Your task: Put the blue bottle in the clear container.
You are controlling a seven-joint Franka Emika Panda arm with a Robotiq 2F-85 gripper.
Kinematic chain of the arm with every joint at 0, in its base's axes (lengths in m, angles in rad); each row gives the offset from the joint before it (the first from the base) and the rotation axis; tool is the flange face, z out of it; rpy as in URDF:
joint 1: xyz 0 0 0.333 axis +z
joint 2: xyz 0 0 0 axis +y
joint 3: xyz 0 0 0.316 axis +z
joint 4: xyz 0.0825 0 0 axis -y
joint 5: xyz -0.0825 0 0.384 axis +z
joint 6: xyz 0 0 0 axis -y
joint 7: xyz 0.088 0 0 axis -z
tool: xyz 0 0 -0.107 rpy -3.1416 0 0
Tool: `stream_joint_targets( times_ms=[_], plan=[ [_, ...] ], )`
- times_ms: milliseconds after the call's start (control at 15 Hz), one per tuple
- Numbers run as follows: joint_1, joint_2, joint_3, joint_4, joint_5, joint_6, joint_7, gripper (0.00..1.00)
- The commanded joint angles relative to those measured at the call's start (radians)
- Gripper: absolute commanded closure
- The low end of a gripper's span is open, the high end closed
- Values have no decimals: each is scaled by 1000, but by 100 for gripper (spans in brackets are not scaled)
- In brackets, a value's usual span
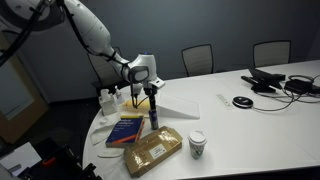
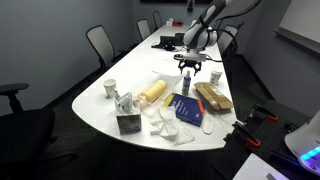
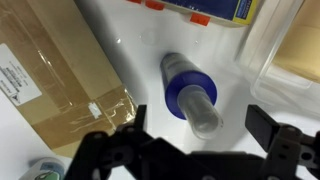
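I should close my gripper, and it would hold the cap. The cap's top [image 3: 201,113] is between my open fingers, which are level with the cap's sides.
The blue bottle [image 1: 154,119] stands upright on the white table, between the blue book and the clear container. It also shows in the other exterior view [image 2: 186,84]. In the wrist view I look down on the blue bottle [image 3: 183,84] and its clear cap. My gripper [image 1: 150,93] hangs just above it, open and empty, with the fingers [image 3: 200,122] either side of the cap and not touching it. It also shows in an exterior view [image 2: 190,62]. The clear container [image 2: 110,88], a large open tub, stands right beside the blue bottle; it is faint in an exterior view [image 1: 108,97].
A flat blue book [image 1: 126,130] and a brown taped package [image 1: 152,150] lie beside the bottle. A paper cup [image 1: 197,145] stands past the package. A tissue box [image 2: 128,122] and crumpled white paper [image 2: 160,124] sit near the rounded table end. Cables [image 1: 270,82] lie further along.
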Motion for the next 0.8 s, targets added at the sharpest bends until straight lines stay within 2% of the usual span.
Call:
stream_joint_targets(
  times_ms=[0,333,400,467,733],
  plan=[
    [4,-15,4,2,38,-22,1,0],
    [5,-11,7,12,61,-42,4,0],
    [7,-10,3,11,59,-46,8,23],
    [8,-9,1,11,58,-49,9,26],
    [10,-7,-2,12,55,-56,10,58]
  ],
)
